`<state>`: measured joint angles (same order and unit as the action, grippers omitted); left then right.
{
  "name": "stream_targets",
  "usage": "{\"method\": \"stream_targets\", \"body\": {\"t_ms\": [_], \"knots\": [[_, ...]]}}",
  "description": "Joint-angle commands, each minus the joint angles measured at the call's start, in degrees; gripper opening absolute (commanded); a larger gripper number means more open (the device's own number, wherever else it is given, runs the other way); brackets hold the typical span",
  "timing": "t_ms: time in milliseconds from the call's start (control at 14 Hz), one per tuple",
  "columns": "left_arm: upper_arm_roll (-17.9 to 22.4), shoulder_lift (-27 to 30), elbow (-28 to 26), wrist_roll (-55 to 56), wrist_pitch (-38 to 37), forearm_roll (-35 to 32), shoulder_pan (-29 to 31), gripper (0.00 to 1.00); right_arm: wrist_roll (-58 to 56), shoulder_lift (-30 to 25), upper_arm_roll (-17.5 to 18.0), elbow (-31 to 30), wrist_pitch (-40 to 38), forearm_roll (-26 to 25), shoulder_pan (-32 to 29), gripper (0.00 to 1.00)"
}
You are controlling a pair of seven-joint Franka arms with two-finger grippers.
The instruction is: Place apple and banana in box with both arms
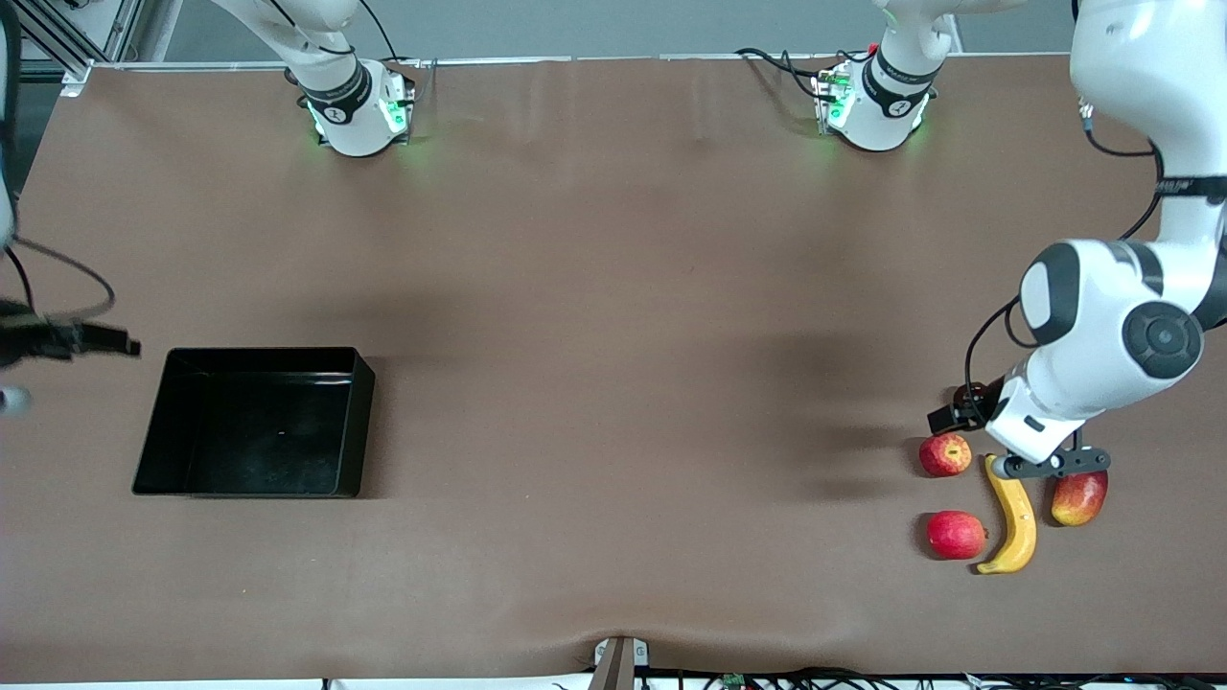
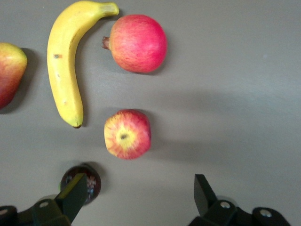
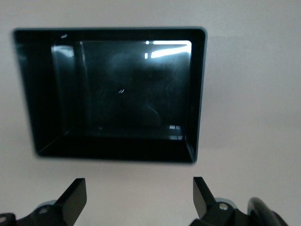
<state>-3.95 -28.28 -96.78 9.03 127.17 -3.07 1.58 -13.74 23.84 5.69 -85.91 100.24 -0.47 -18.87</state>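
I need to place the apple (image 1: pixel 945 454) in the black box (image 1: pixel 254 422), so my left gripper next needs to pick it up by its round red sides.
The apple (image 1: pixel 945 454) (image 2: pixel 127 134), red with a yellow patch round its stem dimple, lies at the left arm's end of the table. The curved yellow banana (image 1: pixel 1013 522) (image 2: pixel 63 66) lies beside it and reaches nearer to the front camera. My left gripper (image 2: pixel 140 183) hangs open and empty over the table next to the apple. The apple lies ahead of the fingers, not between them. The black box (image 1: pixel 254 422) (image 3: pixel 113 94) sits empty toward the right arm's end. My right gripper (image 3: pixel 138 186) is open and empty, over the table beside the box.
A pink-red round fruit (image 1: pixel 956 535) (image 2: pixel 138 42) lies nearer to the front camera than the apple. A red-and-yellow mango (image 1: pixel 1078 497) (image 2: pixel 9 70) lies beside the banana. A small dark ball (image 2: pixel 89 181) sits on the table, partly hidden by one left finger.
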Motion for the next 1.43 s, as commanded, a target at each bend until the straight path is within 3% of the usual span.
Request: {"method": "stream_targets", "body": {"t_ms": [0, 357, 500, 571, 643, 786, 857, 929, 1000, 1214, 1357], "knots": [[0.17, -5.10, 2.81, -0.77, 2.98, -5.16, 0.53, 1.00, -3.46, 6.73, 0.99, 1.45, 6.60, -2.60, -2.83, 1.00], [0.17, -11.00, 4.50, 0.11, 7.20, -7.66, 0.88, 1.00, -9.10, 11.39, 1.26, 0.31, 10.32, -0.77, -8.37, 1.00], [0.08, -12.24, 4.41, 0.11, 9.40, -7.57, 1.49, 1.00, -14.88, 11.23, 1.34, -3.02, 13.82, 1.34, -9.61, 0.53], [0.08, -12.59, 4.41, 0.20, 9.84, -7.31, 1.67, 1.00, -16.66, 11.14, 1.34, -4.08, 14.27, 2.57, -10.05, 0.39], [0.08, -12.68, 4.41, 0.20, 9.85, -7.22, 1.76, 0.86, -17.02, 11.14, 1.26, -4.70, 14.28, 4.23, -10.57, 0.35], [0.08, -12.68, 4.41, 0.37, 9.85, -7.04, 1.67, 0.34, -17.11, 11.14, 1.26, -5.67, 14.37, 5.83, -11.10, 0.25], [0.08, -12.59, 4.15, 0.29, 9.85, -7.04, 1.93, 0.06, -17.20, 11.05, 1.34, -5.94, 14.28, 6.01, -11.28, 0.15], [-0.01, -12.42, 4.06, 0.20, 9.85, -7.04, 2.02, 0.00, -17.29, 10.96, 1.34, -6.03, 14.28, 6.10, -11.28, 0.05], [-0.01, -12.16, 3.97, 0.11, 9.85, -7.04, 2.02, 0.00, -17.46, 10.96, 1.34, -6.03, 14.19, 6.10, -11.28, 0.00], [-0.10, -10.67, 4.23, 0.11, 9.24, -6.95, 1.85, 0.00, -22.11, 10.61, 1.69, -5.68, 11.57, 6.36, -11.19, 0.00], [-0.36, -8.82, 4.32, 0.20, 7.14, -7.04, 1.41, 0.00, -22.21, 9.91, 1.78, -4.71, 8.32, 9.42, -10.67, 0.00]]}}
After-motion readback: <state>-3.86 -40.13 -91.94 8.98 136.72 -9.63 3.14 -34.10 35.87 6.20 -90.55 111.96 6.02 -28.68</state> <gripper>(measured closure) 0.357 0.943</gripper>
